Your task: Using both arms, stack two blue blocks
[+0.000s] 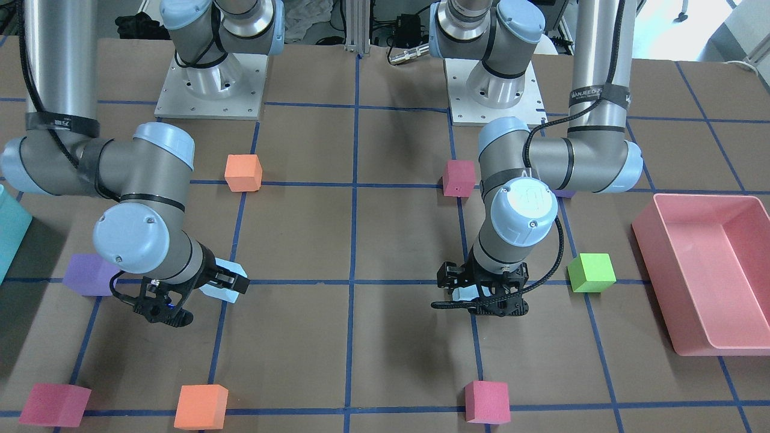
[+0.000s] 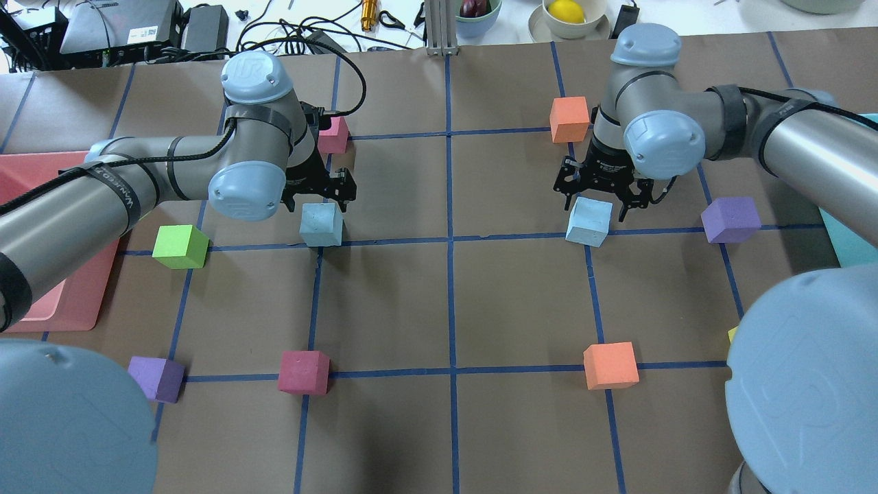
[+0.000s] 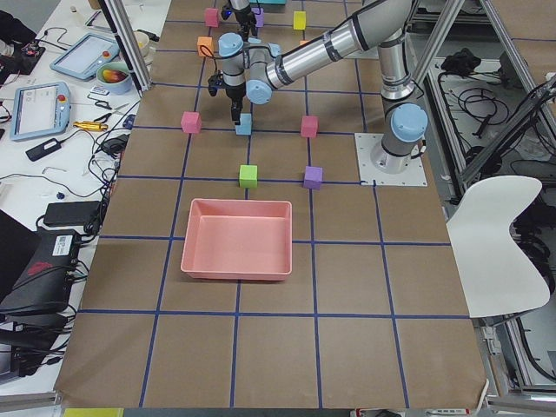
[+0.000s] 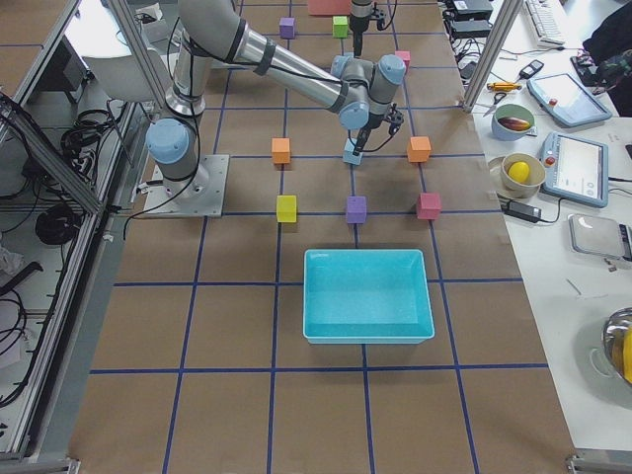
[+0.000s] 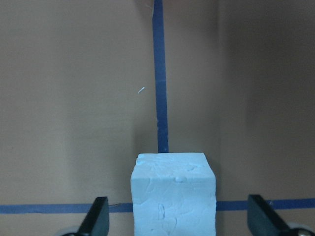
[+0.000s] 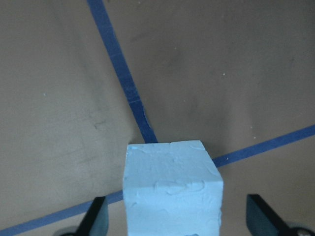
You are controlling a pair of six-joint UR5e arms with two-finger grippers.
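My left gripper grabs this pale blue block by its opposite sides next, to stack it onto the other blue block.
Two pale blue blocks stand on the brown table at tape crossings. The left block [image 2: 321, 224] sits between the fingers of my left gripper [image 2: 319, 201], which is open around it. The left wrist view shows the block [image 5: 173, 196] with a gap to each fingertip [image 5: 98, 216]. The right block [image 2: 588, 221] sits between the fingers of my open right gripper [image 2: 595, 200]. The right wrist view shows that block [image 6: 172, 189], turned a little, with gaps to both fingertips [image 6: 263, 216]. In the front view both blocks [image 1: 225, 282] are mostly hidden by the wrists.
A pink bin [image 2: 41, 206] lies beside my left arm and a teal bin [image 1: 9, 234] at the far right end. Loose cubes lie around: green [image 2: 180, 245], purple [image 2: 730, 219], orange [image 2: 569, 118], magenta [image 2: 334, 134], orange [image 2: 610, 365], magenta [image 2: 303, 372].
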